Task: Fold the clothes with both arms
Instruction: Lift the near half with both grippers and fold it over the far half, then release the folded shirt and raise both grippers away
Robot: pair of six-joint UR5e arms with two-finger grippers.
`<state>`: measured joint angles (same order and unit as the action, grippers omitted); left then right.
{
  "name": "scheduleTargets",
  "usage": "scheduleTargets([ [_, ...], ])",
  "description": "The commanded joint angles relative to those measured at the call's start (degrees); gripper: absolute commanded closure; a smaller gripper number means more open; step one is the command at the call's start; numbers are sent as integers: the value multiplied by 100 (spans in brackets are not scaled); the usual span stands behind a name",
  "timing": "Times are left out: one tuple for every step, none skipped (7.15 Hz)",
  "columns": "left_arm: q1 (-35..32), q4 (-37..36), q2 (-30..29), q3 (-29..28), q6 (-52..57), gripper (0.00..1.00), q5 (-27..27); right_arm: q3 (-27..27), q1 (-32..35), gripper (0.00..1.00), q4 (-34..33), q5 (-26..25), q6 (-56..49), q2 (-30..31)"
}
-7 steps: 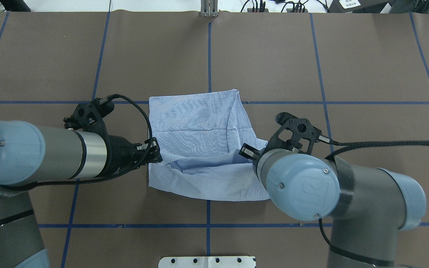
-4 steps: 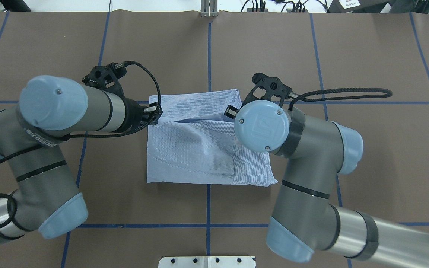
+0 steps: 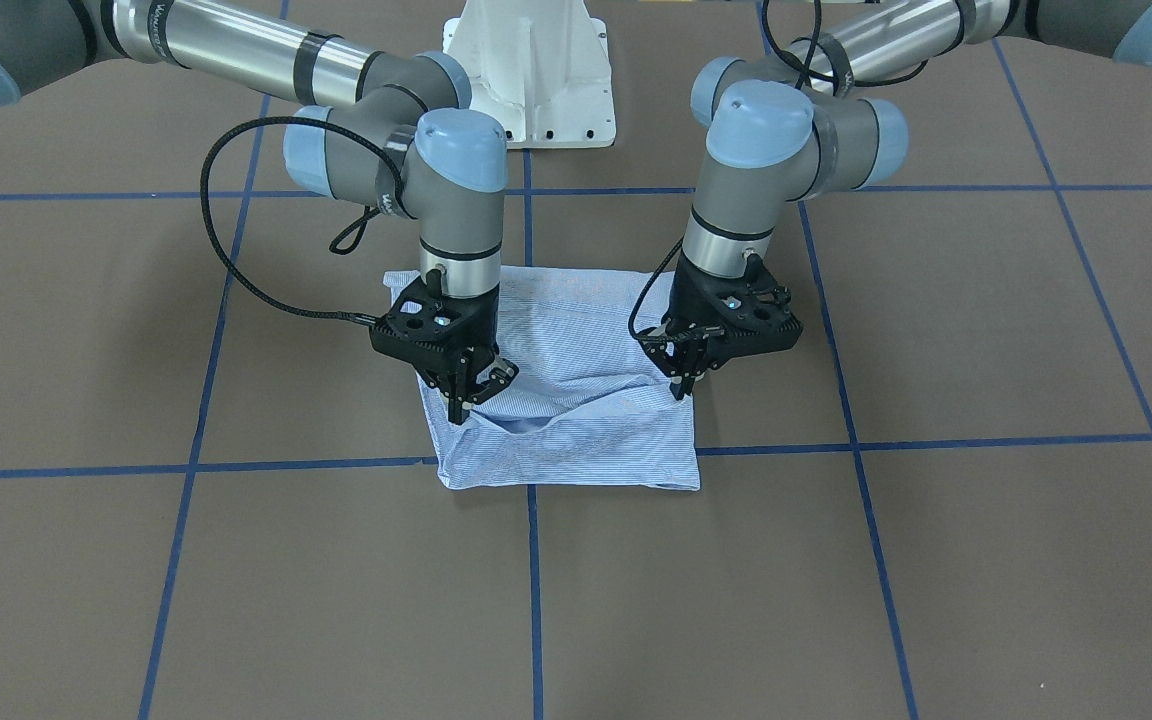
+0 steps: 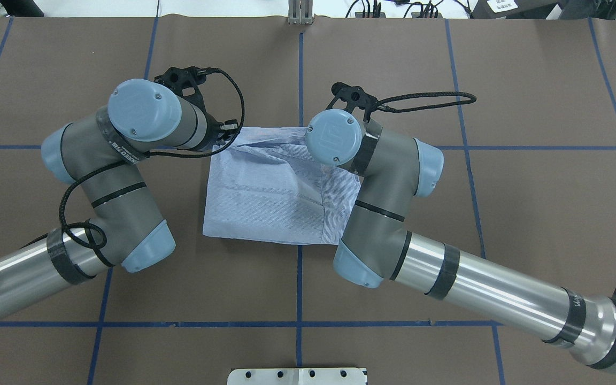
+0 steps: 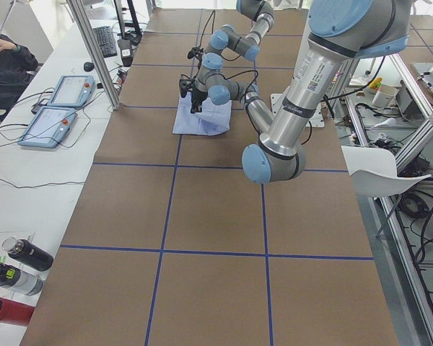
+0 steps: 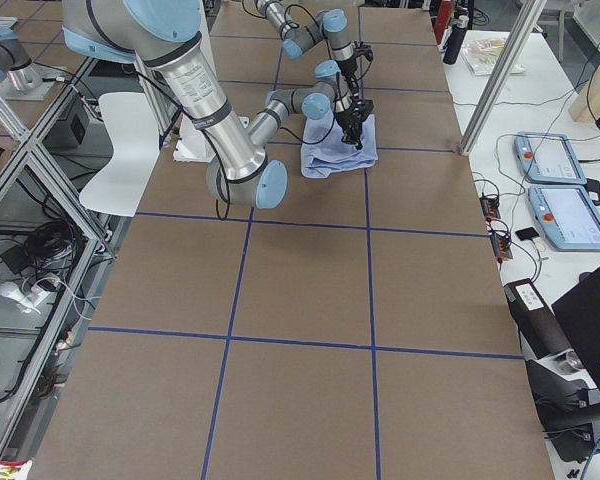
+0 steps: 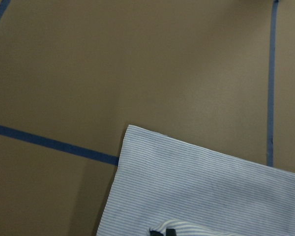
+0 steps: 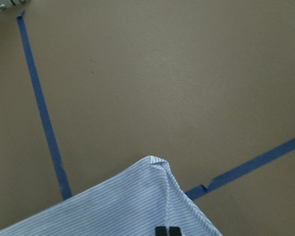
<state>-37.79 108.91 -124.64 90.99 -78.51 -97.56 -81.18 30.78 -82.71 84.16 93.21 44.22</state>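
The robot's right gripper should keep hold of the cloth's lifted edge point(image 3: 663, 386) and move it about 3 cm outward, toward the lower layer's far edge point(image 3: 656, 486), before letting go, because the lifted edge is still short of that place.
The clothes are one light blue striped shirt point(image 4: 265, 187), folded into a rough rectangle on the brown table, also visible as the shirt point(image 3: 566, 440). My left gripper point(image 3: 682, 385) is shut on the lifted edge at the shirt's left side, near the far edge. My right gripper point(image 3: 458, 405) is shut on the same lifted edge at the right side. Between them the held layer sags in a loose pocket over the layer below. In the overhead view the right wrist's cap hides the right gripper; the left gripper point(image 4: 230, 133) shows at the far left corner.
The white pedestal base point(image 3: 536, 80) stands behind the shirt on the robot's side. Blue tape lines point(image 4: 299, 69) grid the table. Control tablets point(image 5: 58, 108), bottles point(image 5: 22, 267) and a seated person point(image 5: 3, 61) are beside the table's far edge.
Both arms have carried the shirt's near edge away from the robot, over the rest of it, toward the far edge. The folded shirt now looks shorter front to back.
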Motion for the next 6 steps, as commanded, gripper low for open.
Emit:
scheduleTargets([
  [-185,350,-227,-599,414,100,17,313,209,100,203,179,-399,-89],
  [-194,393,-254,-774,494,100,17,331,253,100,203,180,-470,-89],
  [-237,524,-263,-898,634,100,17,340,271,100,203,180,-531,-89],
  [-342,700,-263,-1004,635,96,9,340,358,100,203,354,-671,-89],
  [-422,832,-263,-1031,644,81,-9,340,533,100,203,747,-681,-89],
  [-431,833,-272,-1031,653,59,-44,340,613,66,194,899,-812,-115],
])
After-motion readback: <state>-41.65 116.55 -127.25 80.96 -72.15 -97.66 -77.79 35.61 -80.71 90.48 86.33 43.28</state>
